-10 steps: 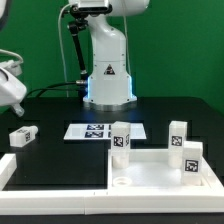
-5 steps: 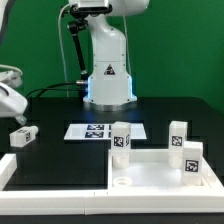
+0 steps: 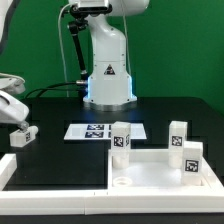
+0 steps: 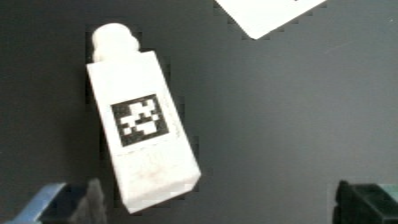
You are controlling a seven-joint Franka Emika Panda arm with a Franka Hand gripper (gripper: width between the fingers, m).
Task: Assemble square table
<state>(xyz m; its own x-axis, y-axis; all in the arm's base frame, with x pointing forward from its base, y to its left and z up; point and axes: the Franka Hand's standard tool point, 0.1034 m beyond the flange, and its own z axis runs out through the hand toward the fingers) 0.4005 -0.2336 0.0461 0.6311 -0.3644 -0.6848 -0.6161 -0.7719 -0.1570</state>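
My gripper needs to grab the white leg by its tagged block body (image 3: 24,137) (image 4: 144,122) next. The leg's round threaded end then stays free to screw into the square top.
A white leg block (image 3: 22,135) lies on its side on the black table at the exterior view's left. My gripper (image 3: 12,108) hangs just above it, open and empty. In the wrist view this leg (image 4: 139,118) lies lengthwise with its tag facing up. One end of it reaches in beside one dark fingertip (image 4: 71,205), while the other fingertip (image 4: 370,200) stands far off; the gripper (image 4: 221,205) touches nothing. The square top (image 3: 150,172) lies at the front right with three tagged legs upright on or by it (image 3: 121,138), (image 3: 178,133), (image 3: 191,160).
The marker board (image 3: 100,131) lies flat in front of the robot base (image 3: 108,70); its corner (image 4: 267,12) shows in the wrist view. White border rails (image 3: 55,172) run along the front left.
My gripper has come down and a little toward the exterior view's right, closing in on the lying leg block. The jaws have stayed open. No part has moved.
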